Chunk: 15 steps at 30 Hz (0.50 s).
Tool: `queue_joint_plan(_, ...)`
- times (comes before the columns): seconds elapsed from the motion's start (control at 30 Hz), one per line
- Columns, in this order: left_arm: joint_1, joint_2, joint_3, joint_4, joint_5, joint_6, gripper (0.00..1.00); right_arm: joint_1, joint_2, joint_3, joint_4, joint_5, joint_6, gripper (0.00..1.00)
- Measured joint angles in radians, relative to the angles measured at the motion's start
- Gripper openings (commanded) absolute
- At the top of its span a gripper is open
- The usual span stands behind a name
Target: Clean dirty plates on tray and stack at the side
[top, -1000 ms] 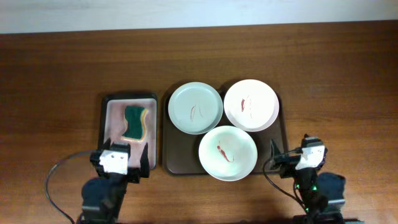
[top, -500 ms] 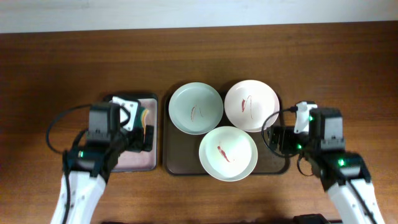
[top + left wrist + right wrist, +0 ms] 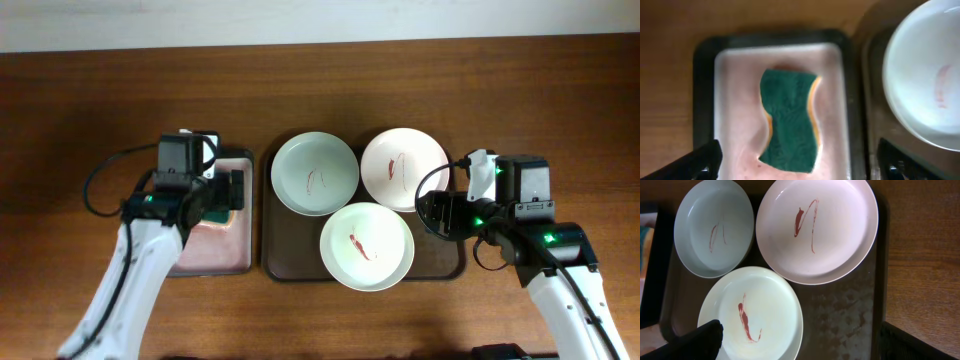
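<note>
My left gripper should next grab the sponge across its narrow middle (image 3: 216, 215) (image 3: 789, 118) from its green side. Then the sponge's yellow side will stay free to clean the dirty plates.
Three plates with red smears lie on a dark brown tray (image 3: 285, 262): a pale green plate (image 3: 314, 174) at the back left, a pinkish white plate (image 3: 403, 169) at the back right, and a pale green plate (image 3: 366, 245) in front. A green and yellow sponge (image 3: 790, 120) lies in a pink tray (image 3: 215, 250) to the left. My left gripper (image 3: 215, 190) is open above the sponge and mostly hides it in the overhead view; the left wrist view (image 3: 800, 167) shows the fingers either side of it. My right gripper (image 3: 445, 215) is open and empty over the tray's right edge, as the right wrist view (image 3: 807, 342) shows.
The pink tray's black rim (image 3: 702, 100) stands close beside the brown tray (image 3: 850, 310). Bare wooden table (image 3: 540, 110) lies to the right of the brown tray, behind both trays and to the far left. Cables trail from both arms.
Both arms have come up from the table's front edge and reached forward. The left gripper has moved over the sponge tray; the right has moved over the brown tray's right edge.
</note>
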Motion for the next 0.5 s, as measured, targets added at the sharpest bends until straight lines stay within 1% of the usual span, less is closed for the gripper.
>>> queue_joint_plan(0.1, 0.003, 0.131, 0.000, 0.014, -0.018, -0.013, 0.93, 0.000, 0.000, 0.000, 0.000, 0.000, 0.001, 0.99)
queue_joint_plan(0.2, 0.003, 0.216, 0.000, 0.046, -0.019, -0.013, 0.78, 0.000, 0.001, 0.000, 0.000, 0.000, 0.002, 0.99)
queue_joint_plan(0.27, 0.003, 0.271, 0.001, 0.074, -0.021, -0.020, 0.76, 0.000, 0.001, 0.000, 0.000, 0.000, 0.002, 0.99)
queue_joint_plan(0.37, 0.003, 0.319, 0.002, 0.097, -0.022, -0.020, 0.67, 0.000, 0.001, 0.000, 0.000, 0.000, 0.002, 0.99)
queue_joint_plan(0.4, 0.003, 0.333, 0.002, 0.101, -0.022, -0.020, 0.62, 0.000, 0.001, 0.000, 0.000, 0.000, 0.001, 0.99)
queue_joint_plan(0.43, 0.003, 0.349, 0.002, 0.102, -0.023, -0.021, 0.48, 0.000, 0.001, 0.000, 0.000, 0.000, 0.002, 0.99)
queue_joint_plan(0.47, 0.003, 0.366, 0.002, 0.104, -0.029, -0.024, 0.42, 0.000, 0.001, 0.000, 0.000, 0.000, 0.002, 0.99)
queue_joint_plan(0.5, 0.003, 0.370, 0.002, 0.105, -0.033, -0.023, 0.27, 0.000, 0.001, 0.000, 0.000, 0.000, 0.002, 0.99)
